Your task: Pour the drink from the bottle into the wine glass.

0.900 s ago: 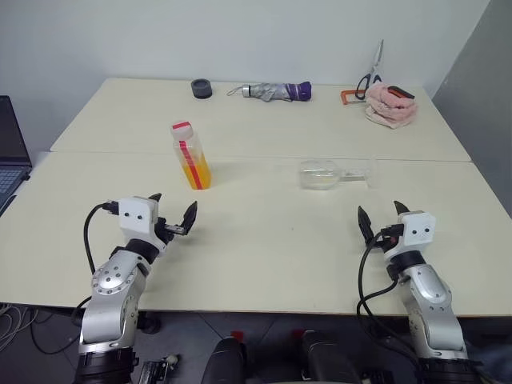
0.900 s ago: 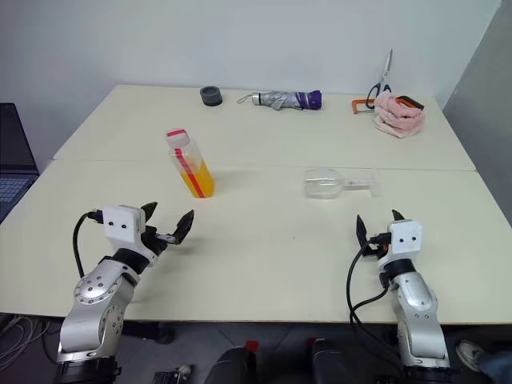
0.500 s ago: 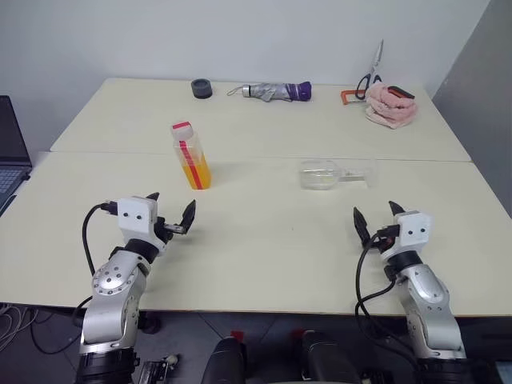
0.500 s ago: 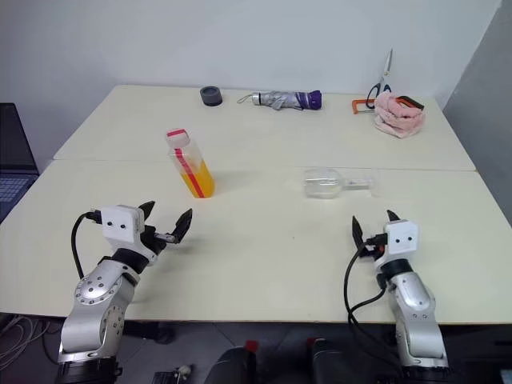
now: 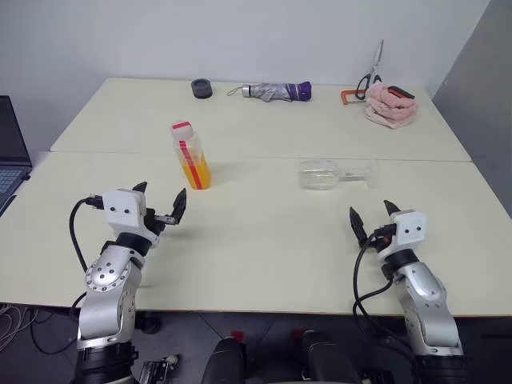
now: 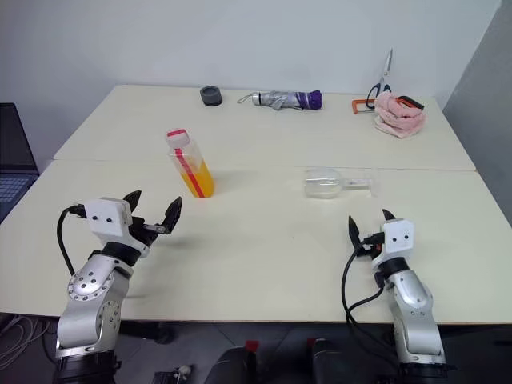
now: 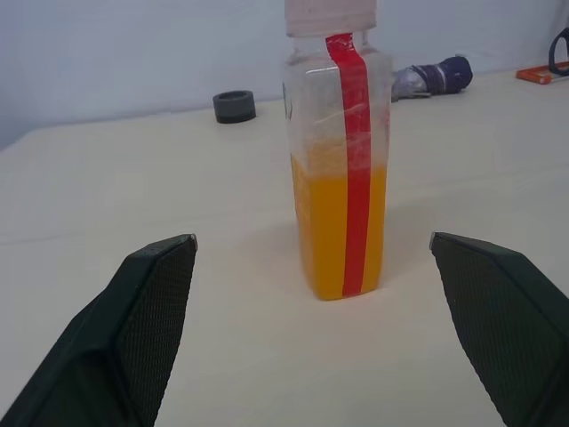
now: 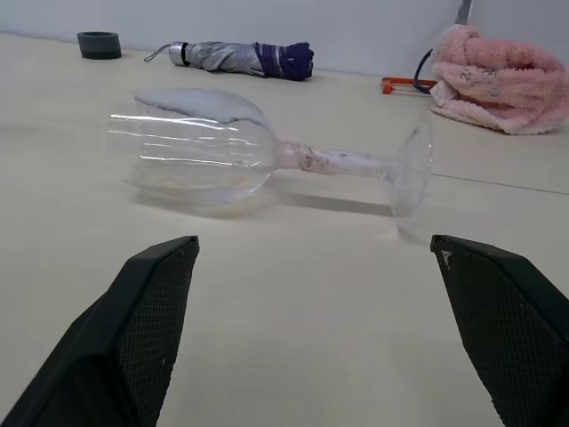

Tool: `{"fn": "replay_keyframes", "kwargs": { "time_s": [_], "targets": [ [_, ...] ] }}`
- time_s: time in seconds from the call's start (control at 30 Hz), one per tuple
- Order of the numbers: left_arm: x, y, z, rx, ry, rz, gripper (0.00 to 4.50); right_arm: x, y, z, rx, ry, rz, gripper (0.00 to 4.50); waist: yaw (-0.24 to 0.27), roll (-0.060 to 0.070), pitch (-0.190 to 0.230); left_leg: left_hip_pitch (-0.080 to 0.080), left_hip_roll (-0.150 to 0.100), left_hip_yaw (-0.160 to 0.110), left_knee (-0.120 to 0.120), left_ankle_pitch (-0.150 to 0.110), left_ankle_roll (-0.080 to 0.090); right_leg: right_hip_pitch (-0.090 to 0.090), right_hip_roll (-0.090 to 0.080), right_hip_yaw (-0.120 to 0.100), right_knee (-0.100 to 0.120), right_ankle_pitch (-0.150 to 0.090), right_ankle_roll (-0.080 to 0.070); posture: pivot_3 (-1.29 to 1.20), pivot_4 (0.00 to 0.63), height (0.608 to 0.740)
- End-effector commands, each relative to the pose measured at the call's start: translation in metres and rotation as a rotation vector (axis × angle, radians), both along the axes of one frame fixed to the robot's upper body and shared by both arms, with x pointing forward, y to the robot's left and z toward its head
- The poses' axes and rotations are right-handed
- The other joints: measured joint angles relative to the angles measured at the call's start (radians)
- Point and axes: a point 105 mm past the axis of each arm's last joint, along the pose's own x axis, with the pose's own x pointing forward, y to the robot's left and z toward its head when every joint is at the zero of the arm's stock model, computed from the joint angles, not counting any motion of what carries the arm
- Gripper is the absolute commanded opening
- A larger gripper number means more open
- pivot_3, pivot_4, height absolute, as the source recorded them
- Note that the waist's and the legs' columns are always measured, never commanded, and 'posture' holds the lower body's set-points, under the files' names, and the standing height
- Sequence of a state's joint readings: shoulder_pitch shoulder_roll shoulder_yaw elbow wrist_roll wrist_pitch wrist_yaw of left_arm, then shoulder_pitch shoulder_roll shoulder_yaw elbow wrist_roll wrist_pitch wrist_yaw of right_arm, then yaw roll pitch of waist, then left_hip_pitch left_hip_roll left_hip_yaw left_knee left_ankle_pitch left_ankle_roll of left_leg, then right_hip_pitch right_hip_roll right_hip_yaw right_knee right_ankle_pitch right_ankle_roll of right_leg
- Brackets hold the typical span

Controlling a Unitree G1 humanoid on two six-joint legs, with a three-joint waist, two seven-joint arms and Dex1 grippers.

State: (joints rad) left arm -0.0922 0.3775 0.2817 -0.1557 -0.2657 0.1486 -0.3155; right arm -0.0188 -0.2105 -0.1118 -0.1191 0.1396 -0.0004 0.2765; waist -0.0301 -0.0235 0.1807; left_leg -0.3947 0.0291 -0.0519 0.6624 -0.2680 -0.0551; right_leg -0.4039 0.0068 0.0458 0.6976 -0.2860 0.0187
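Note:
My left gripper should next grab the bottle by its flat-sided body point(image 7: 341, 178) so that it can pour, since the bottle's neck point(image 7: 334, 41) under the cap is round and sloping.
The bottle point(image 5: 190, 155) stands upright at the table's middle left, white cap on with red tape across it, red strip down its side, its lower half holding the orange drink point(image 7: 339, 233). My left gripper point(image 5: 159, 203) hangs open just short of it, pointing at it, nothing between its fingers point(image 7: 147, 329). The wine glass point(image 5: 332, 174) lies on its side at the middle right, bowl to the left, foot point(image 8: 407, 178) to the right. My right gripper point(image 5: 371, 220) is open and empty, a short way in front of the glass.
Along the table's far edge lie a black tape roll point(image 5: 202, 88), a folded umbrella point(image 5: 276, 92), scissors point(image 5: 373, 68), an orange clamp point(image 5: 350, 97) and a pink cloth point(image 5: 390, 105). A laptop point(image 5: 10, 156) sits past the left edge. A seam point(image 5: 256, 157) crosses the table between bottle and far edge.
My left gripper has moved up and to the left, toward the bottle. My right gripper has shifted slightly left and forward toward the glass. Bottle and glass are unmoved.

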Motion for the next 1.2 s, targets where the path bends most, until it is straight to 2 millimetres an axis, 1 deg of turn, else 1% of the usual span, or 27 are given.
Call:
{"fn": "replay_keyframes", "kwargs": {
  "time_s": [0.03, 0.13, 0.27, 0.3, 0.4, 0.47, 0.57, 0.73, 0.83, 1.03, 1.2],
  "targets": [
    [0.001, 0.002, 0.012, -0.004, -0.040, 0.009, 4.50, 0.002, 0.000, 0.014, 0.006, -0.055, 0.006, 4.46, 0.000, 0.000, 0.000, 0.000, 0.000, 0.000, 0.000, 0.000, 0.000, 0.000, 0.000, 0.000, 0.000, 0.000, 0.000, 0.00, 0.150, 0.740],
    [0.003, 0.003, 0.013, -0.009, -0.040, 0.013, 4.50, 0.004, 0.002, 0.016, -0.026, -0.057, 0.012, 4.46, 0.000, 0.000, 0.000, 0.000, 0.000, 0.000, 0.000, 0.000, 0.000, 0.000, 0.000, 0.000, 0.000, 0.000, 0.000, 0.00, 0.150, 0.740],
    [0.006, 0.005, 0.014, -0.003, -0.033, 0.022, 4.50, -0.001, 0.019, 0.023, -0.036, -0.054, 0.143, 4.46, 0.000, 0.000, 0.000, 0.000, 0.000, 0.000, 0.000, 0.000, 0.000, 0.000, 0.000, 0.000, 0.000, 0.000, 0.000, 0.00, 0.150, 0.740],
    [0.007, 0.006, 0.013, -0.004, -0.027, 0.030, 4.50, -0.004, 0.026, 0.026, -0.037, -0.047, 0.199, 4.46, -0.001, 0.000, 0.000, 0.000, 0.000, 0.000, 0.000, 0.000, 0.000, 0.000, 0.000, 0.000, 0.000, 0.000, 0.000, 0.00, 0.150, 0.740],
    [0.012, 0.006, 0.012, -0.020, -0.017, 0.044, 4.50, -0.018, 0.053, 0.037, -0.040, -0.012, 0.447, 4.46, 0.000, 0.000, 0.000, 0.000, 0.000, 0.000, 0.000, 0.000, 0.000, 0.000, 0.000, 0.000, 0.000, 0.000, 0.000, 0.00, 0.150, 0.740],
    [0.017, 0.005, 0.014, -0.028, -0.014, 0.049, 4.50, -0.024, 0.064, 0.046, -0.046, 0.007, 0.567, 4.46, 0.000, 0.000, 0.000, 0.000, 0.000, -0.001, 0.000, 0.000, 0.000, 0.000, 0.000, -0.001, 0.000, 0.000, 0.000, 0.00, 0.150, 0.740],
    [0.025, -0.001, 0.017, -0.028, -0.013, 0.047, 4.50, -0.029, 0.076, 0.057, -0.057, 0.027, 0.680, 4.46, 0.000, 0.000, 0.000, -0.001, 0.000, -0.001, 0.001, 0.000, 0.000, 0.000, 0.000, -0.001, 0.000, 0.000, 0.000, 0.00, 0.150, 0.740],
    [0.037, -0.013, 0.024, -0.027, -0.017, 0.017, 4.50, -0.027, 0.086, 0.068, -0.088, 0.025, 0.749, 4.46, 0.001, 0.000, 0.000, -0.001, 0.000, -0.001, 0.000, 0.000, 0.000, 0.000, 0.000, -0.002, -0.001, 0.000, 0.000, 0.00, 0.150, 0.740],
    [0.045, -0.015, 0.026, -0.033, -0.006, 0.023, 4.50, -0.027, 0.089, 0.072, -0.084, 0.030, 0.769, 4.46, 0.001, 0.000, 0.000, -0.001, -0.001, -0.002, 0.000, 0.000, 0.000, 0.000, 0.000, -0.002, -0.001, 0.000, 0.000, 0.00, 0.150, 0.740],
    [0.057, -0.021, 0.028, -0.015, -0.003, 0.024, 4.50, -0.037, 0.095, 0.080, -0.086, 0.046, 0.861, 4.46, 0.001, 0.000, 0.000, -0.002, -0.001, -0.002, 0.001, 0.000, 0.000, 0.000, 0.000, -0.002, -0.001, 0.000, 0.000, 0.00, 0.150, 0.740],
    [0.066, -0.027, 0.029, -0.008, -0.005, 0.011, 4.50, -0.038, 0.097, 0.083, -0.097, 0.049, 0.887, 4.46, 0.001, 0.000, 0.000, -0.002, -0.001, -0.002, 0.001, 0.000, 0.000, 0.000, 0.000, -0.002, -0.001, 0.000, 0.000, 0.00, 0.150, 0.740]
  ]
}}
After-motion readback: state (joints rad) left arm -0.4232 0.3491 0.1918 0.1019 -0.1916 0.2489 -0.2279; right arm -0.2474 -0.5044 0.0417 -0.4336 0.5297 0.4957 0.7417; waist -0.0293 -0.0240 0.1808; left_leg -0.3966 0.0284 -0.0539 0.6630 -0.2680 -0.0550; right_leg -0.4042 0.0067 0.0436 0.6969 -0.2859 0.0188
